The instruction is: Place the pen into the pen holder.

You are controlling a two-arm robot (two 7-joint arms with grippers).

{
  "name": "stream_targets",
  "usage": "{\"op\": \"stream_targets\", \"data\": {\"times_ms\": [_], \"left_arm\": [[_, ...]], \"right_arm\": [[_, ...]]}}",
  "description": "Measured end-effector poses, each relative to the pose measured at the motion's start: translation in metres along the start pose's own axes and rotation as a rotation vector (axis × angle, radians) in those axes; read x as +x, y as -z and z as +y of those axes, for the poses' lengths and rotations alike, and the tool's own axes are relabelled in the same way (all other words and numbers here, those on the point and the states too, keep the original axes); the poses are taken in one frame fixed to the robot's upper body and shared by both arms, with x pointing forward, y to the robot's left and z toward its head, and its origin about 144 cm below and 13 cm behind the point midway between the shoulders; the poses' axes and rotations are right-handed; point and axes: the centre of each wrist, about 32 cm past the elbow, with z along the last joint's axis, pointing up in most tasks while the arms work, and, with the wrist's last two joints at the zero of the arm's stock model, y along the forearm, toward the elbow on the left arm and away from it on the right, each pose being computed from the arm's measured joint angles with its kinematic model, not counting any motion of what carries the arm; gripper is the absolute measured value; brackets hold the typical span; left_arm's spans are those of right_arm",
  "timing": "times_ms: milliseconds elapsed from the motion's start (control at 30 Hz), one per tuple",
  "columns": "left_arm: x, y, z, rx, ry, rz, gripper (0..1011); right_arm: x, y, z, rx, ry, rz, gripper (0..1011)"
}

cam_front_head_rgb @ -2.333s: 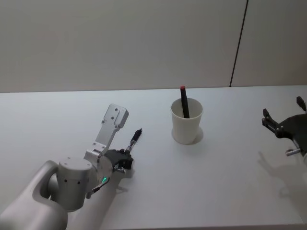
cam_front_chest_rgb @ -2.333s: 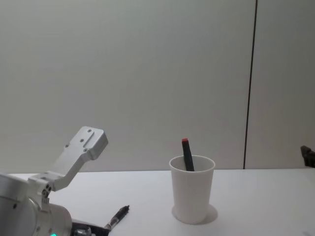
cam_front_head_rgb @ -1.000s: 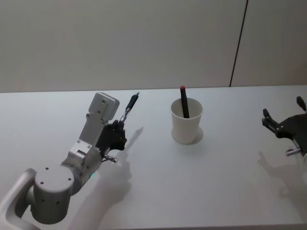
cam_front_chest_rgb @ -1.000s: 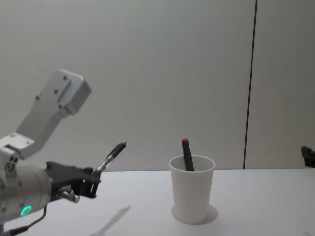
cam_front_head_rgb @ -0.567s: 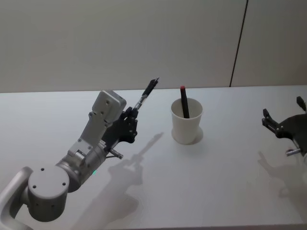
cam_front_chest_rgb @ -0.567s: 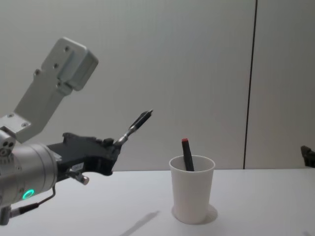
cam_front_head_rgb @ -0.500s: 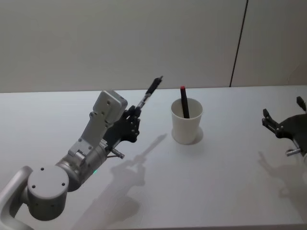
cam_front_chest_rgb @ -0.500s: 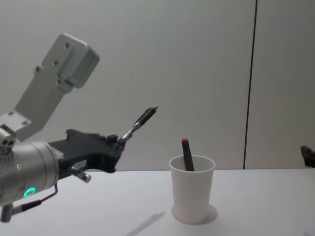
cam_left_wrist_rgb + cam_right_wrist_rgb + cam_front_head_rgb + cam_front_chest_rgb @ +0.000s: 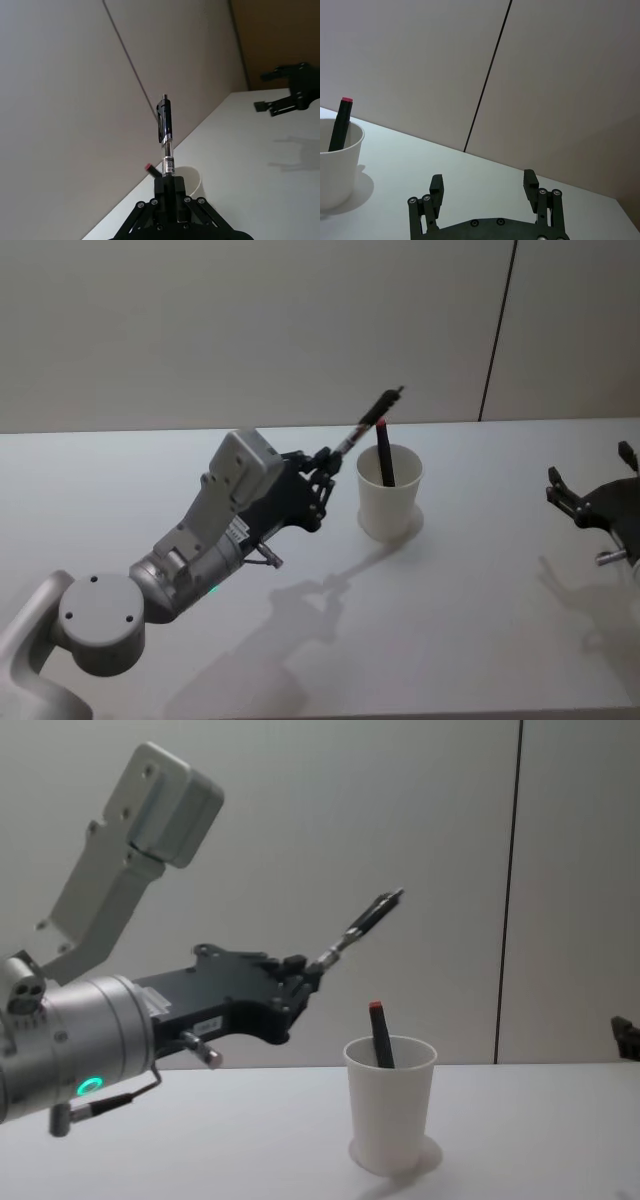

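My right gripper should grab the pen by its free black upper end point(image 9: 377, 911) point(image 9: 379, 409) next, because my left gripper covers the pen's lower end.
My left gripper point(image 9: 322, 468) point(image 9: 303, 978) point(image 9: 170, 187) is shut on the lower end of a black and silver pen point(image 9: 368, 422) point(image 9: 362, 927) point(image 9: 166, 135). The pen slants up and to the right, and its free end is high above the pen holder point(image 9: 390, 502) point(image 9: 390, 1120) point(image 9: 337, 170), a white paper cup standing upright on the table. A dark pen with a red cap point(image 9: 383, 452) point(image 9: 380, 1035) point(image 9: 341, 125) leans inside the cup. Far to the right, my right gripper point(image 9: 590, 475) point(image 9: 483, 182) stands open with nothing between its fingers.
The white table point(image 9: 450, 620) stretches wide around the cup, with a plain wall behind it. A dark vertical seam point(image 9: 497, 330) runs down the wall at the right.
My left arm has carried the pen to the right and higher, from mid-table up to the cup's rim. The right arm has not moved.
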Motion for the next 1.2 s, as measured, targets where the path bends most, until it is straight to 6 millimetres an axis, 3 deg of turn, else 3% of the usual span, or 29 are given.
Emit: {"op": "stream_targets", "data": {"times_ms": [467, 1200], "left_arm": [[0.009, 0.009, -0.024, -0.114, 0.178, 0.002, 122], [0.009, 0.019, -0.055, -0.141, 0.334, 0.028, 122]], "right_arm": [[0.000, 0.000, 0.000, 0.000, 0.000, 0.000, 1001], [0.000, 0.000, 0.000, 0.000, 0.000, 0.000, 1001]]}}
